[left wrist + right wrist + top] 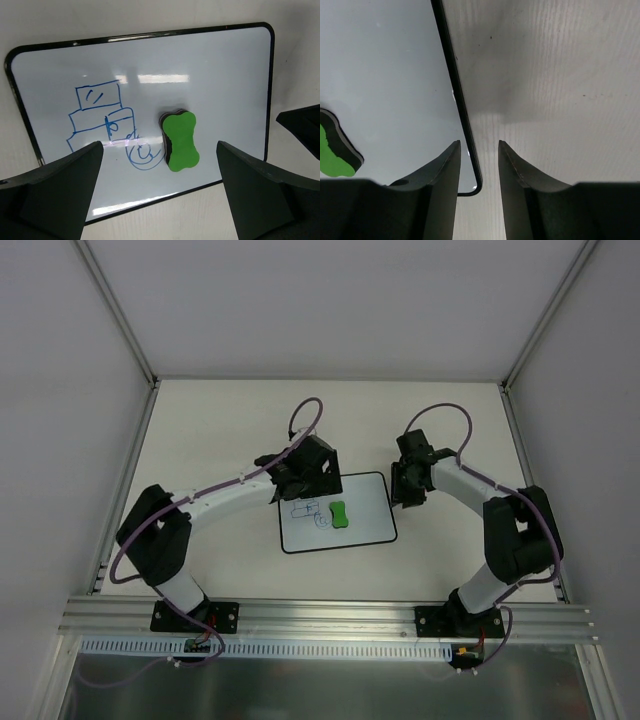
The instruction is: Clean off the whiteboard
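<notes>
The bottom of the green eraser has to stay free to erase the whiteboard, so my left gripper needs to grab the green eraser across its narrow middle from above next.
The whiteboard lies flat on the table and bears blue doodles on its left half. A green bone-shaped eraser lies on the board beside them. My left gripper hovers over the board's far left part, open and empty. In the left wrist view its jaws are spread wide, with the eraser, the doodles and the whiteboard below. My right gripper is at the board's right edge. In the right wrist view its jaws stand a narrow gap apart, astride the black border near a corner, gripping nothing.
The pale table is enclosed by white walls with metal corner posts. An aluminium rail with both arm bases runs along the near edge. Purple cables loop above each wrist.
</notes>
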